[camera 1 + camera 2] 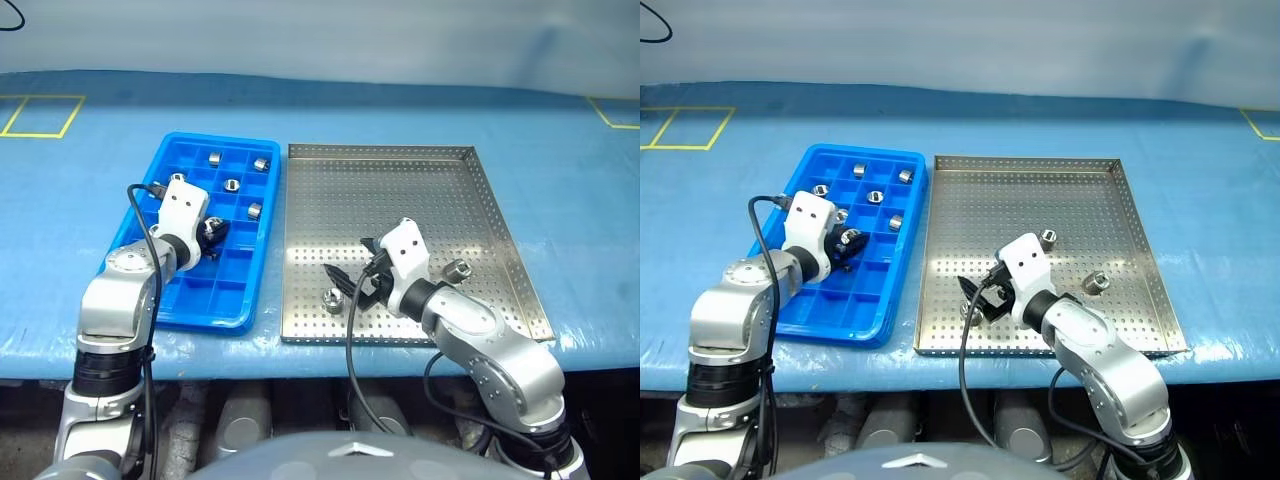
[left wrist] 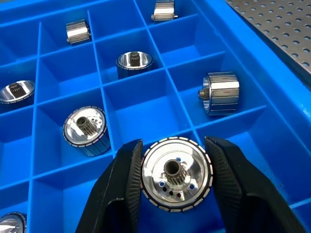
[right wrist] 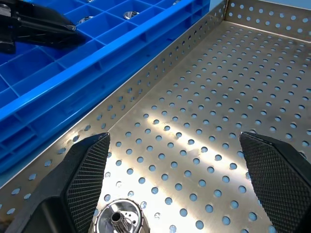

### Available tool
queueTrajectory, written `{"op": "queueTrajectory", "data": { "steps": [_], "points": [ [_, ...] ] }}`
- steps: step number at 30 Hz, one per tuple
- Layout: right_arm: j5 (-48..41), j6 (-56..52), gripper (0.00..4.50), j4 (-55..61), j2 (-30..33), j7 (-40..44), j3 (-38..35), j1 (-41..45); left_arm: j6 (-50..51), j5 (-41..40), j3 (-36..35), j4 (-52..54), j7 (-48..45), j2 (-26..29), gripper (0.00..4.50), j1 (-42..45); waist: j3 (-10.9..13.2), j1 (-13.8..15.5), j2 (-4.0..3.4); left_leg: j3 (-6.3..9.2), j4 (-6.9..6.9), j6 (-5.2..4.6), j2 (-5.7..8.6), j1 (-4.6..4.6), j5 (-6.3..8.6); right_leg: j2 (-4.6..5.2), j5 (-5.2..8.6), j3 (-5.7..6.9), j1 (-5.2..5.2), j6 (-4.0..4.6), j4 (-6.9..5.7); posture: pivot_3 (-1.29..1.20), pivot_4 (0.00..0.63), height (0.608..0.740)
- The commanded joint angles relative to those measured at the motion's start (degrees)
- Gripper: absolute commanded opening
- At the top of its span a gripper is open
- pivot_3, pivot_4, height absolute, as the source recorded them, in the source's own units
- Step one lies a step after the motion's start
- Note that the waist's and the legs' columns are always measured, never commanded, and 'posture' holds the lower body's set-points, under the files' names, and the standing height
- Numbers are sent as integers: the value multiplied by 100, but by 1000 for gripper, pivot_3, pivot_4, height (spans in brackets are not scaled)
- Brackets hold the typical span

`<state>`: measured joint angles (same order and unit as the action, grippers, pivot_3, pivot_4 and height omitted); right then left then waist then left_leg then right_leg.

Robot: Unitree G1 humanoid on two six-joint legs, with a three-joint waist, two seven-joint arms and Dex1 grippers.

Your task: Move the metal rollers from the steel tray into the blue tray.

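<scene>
In the left wrist view the metal roller point(image 2: 176, 174) hangs low inside the sides of the blue tray's section and would remain there, so it is time for my left gripper to open now.
My left gripper point(image 2: 173, 145) is shut on a shiny metal roller point(image 2: 176, 180) with a toothed hollow centre, low over a compartment of the blue tray point(image 1: 218, 292). Several more metal rollers lie in other compartments, such as one on its side point(image 2: 221, 93) and one upright point(image 2: 86, 130). My right gripper point(image 3: 174, 141) hangs open over the front left of the steel tray point(image 1: 400, 185), with one roller point(image 3: 120, 218) on the perforated floor just short of its fingers and nothing between them. Two other rollers point(image 1: 1097, 281) point(image 1: 1049, 237) rest on the steel tray to the right.
The two trays sit side by side on a blue table cover point(image 1: 560, 170), the blue one on the left. Yellow tape squares point(image 1: 40, 115) mark the cover at the far left and far right. The table's front edge runs just below both trays.
</scene>
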<state>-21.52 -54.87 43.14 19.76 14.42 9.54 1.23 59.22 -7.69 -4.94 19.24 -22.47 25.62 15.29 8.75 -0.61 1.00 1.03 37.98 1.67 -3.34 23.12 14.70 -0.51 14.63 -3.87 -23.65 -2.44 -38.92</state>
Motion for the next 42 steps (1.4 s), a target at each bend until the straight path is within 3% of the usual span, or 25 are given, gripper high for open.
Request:
{"op": "queueTrajectory", "data": {
  "steps": [1, 7, 8, 14, 15, 20, 31, 42],
  "points": [
    [11, 127, 4500, 240, -32, -61, -87, -33, -233, 36, -50, -80, 108, 68, 1765, 21, 0, 2, 0, 0, 0, 0, 0, 0, 0, 0, 0, 0, 0, 0, 0, 57, 150, 740],
    [21, 139, 4500, 260, -21, -69, -115, -47, -347, -64, -50, -233, 67, 13, 1765, 75, 0, -9, 0, -1, 0, 1, -1, -14, -1, -2, 0, -1, 8, 0, -4, 32, 150, 740],
    [26, 135, 4500, 264, -16, -71, -122, -49, -346, -111, -77, -210, 51, -12, 2478, 102, 0, -12, -1, -1, 0, 2, -1, -17, -1, -2, 0, -1, 11, 0, -4, 32, 150, 740],
    [31, 119, 4500, 291, -2, -65, -144, -55, -503, -482, -418, 265, 60, -205, 4325, 536, 0, 2, 3, -1, 1, 3, 1, -15, -5, 1, -1, -1, 13, -3, -4, 30, 150, 740],
    [27, 114, 4500, 303, 0, -64, -152, -62, -611, -648, -548, 383, 54, -323, 4462, 715, 1, 0, 4, -1, 2, 3, 2, -13, -5, 2, -2, 0, 13, -3, -2, 30, 150, 740],
    [13, 109, 4500, 335, 28, -41, -211, -98, -1355, -1389, -669, 493, -516, -552, 4462, 1264, -1, -17, 1, -1, 0, 3, 3, -7, -4, 2, -4, -2, 11, -2, 1, 30, 150, 740],
    [-17, 4, 4500, 849, 545, 71, -997, -922, -2027, -1158, 2069, -748, -3291, 546, 4462, 1958, -1, -153, -1, -8, -7, 2, 4, -12, -4, 0, 1, -10, 9, -1, 5, -65, 150, 740],
    [-4, -70, 4500, 1150, 452, -147, -1137, -1473, -2961, -292, 3703, -1725, -4919, 736, 4462, 2323, -1, -380, -2, -10, -4, 0, 2, -15, -4, -6, 17, -16, 7, -22, 0, -123, 150, 740]
  ]
}}
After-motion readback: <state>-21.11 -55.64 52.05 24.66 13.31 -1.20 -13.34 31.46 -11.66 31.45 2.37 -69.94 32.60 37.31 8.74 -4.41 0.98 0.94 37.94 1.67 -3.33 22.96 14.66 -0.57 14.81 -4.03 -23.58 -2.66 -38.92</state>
